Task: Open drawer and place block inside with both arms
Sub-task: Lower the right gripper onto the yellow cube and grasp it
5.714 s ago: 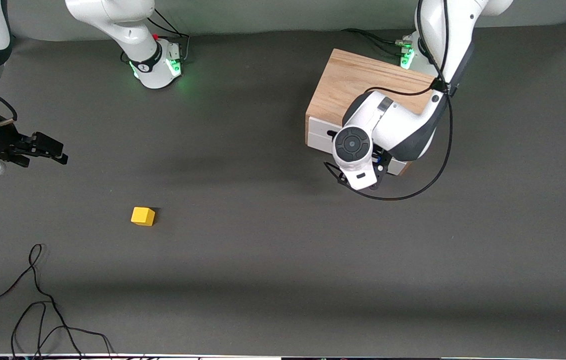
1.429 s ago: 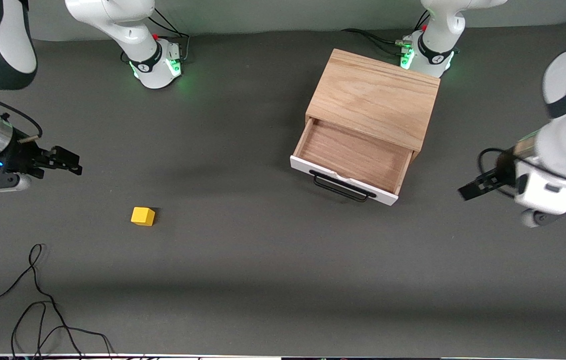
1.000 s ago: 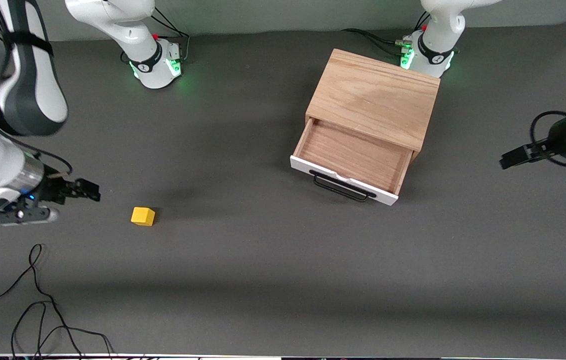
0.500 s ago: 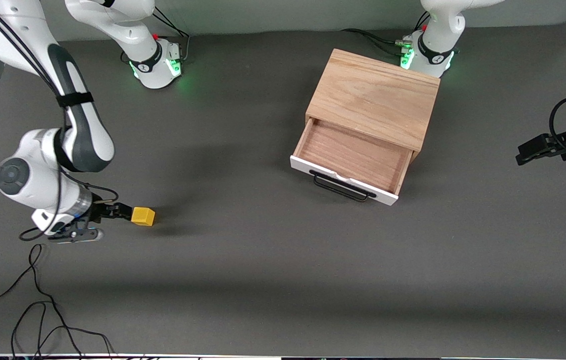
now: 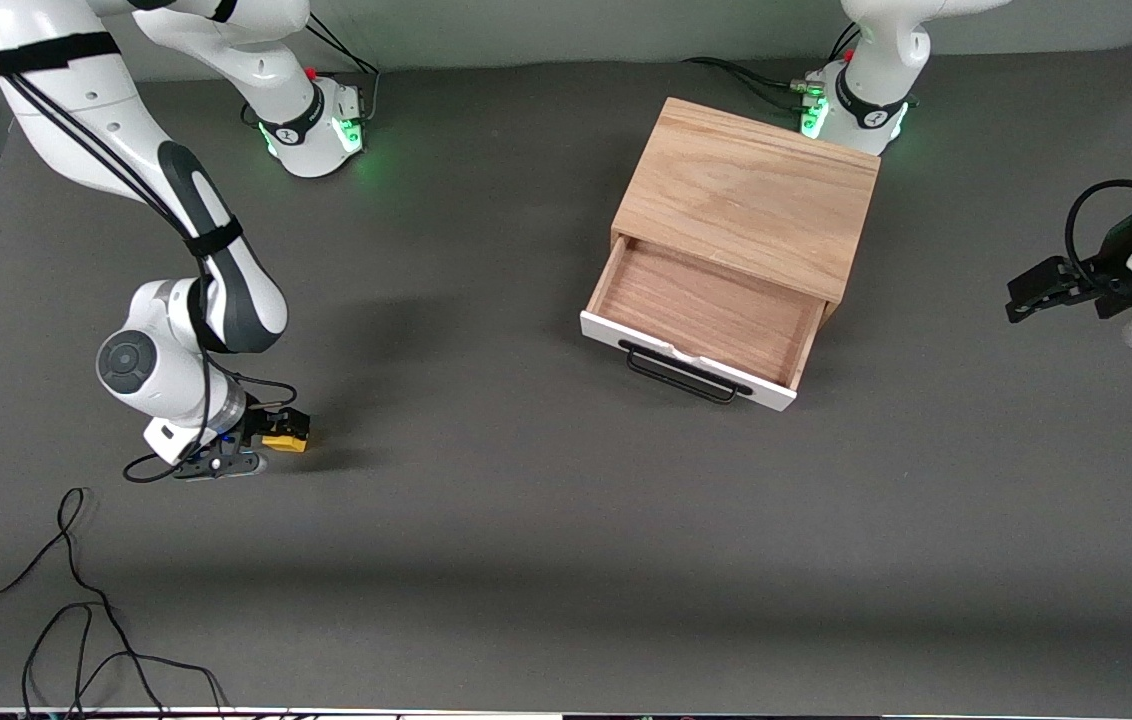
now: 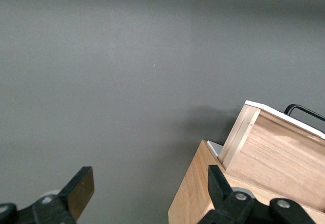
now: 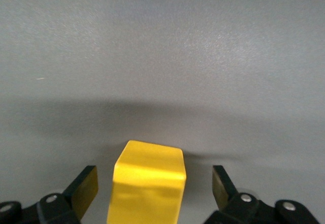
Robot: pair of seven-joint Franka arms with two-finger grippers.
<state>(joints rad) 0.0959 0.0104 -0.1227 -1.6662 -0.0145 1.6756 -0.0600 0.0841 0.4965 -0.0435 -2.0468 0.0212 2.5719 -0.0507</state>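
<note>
My right gripper is going to grab the yellow block by its sides next, so that it can put the block inside the open drawer [image 5: 704,320].
The yellow block [image 5: 284,437] lies on the grey table toward the right arm's end. My right gripper [image 5: 278,430] is down at it, open, with the block [image 7: 147,183] between its two fingers and a gap on each side. The drawer [image 5: 704,320] of the oak cabinet [image 5: 746,195] stands pulled open, its wood inside bare, its white front and black handle [image 5: 681,373] toward the front camera. My left gripper [image 5: 1034,290] is open and empty, in the air off the cabinet's side at the left arm's end. The left wrist view shows the cabinet's corner [image 6: 203,193].
A black cable [image 5: 76,610] lies looped on the table near the front edge at the right arm's end. The two green-lit bases [image 5: 321,125] stand along the top edge of the table.
My right arm has swung down to the block and its open fingers now straddle it. My left gripper has moved far up and away from the cabinet. The drawer was shut and is now open.
</note>
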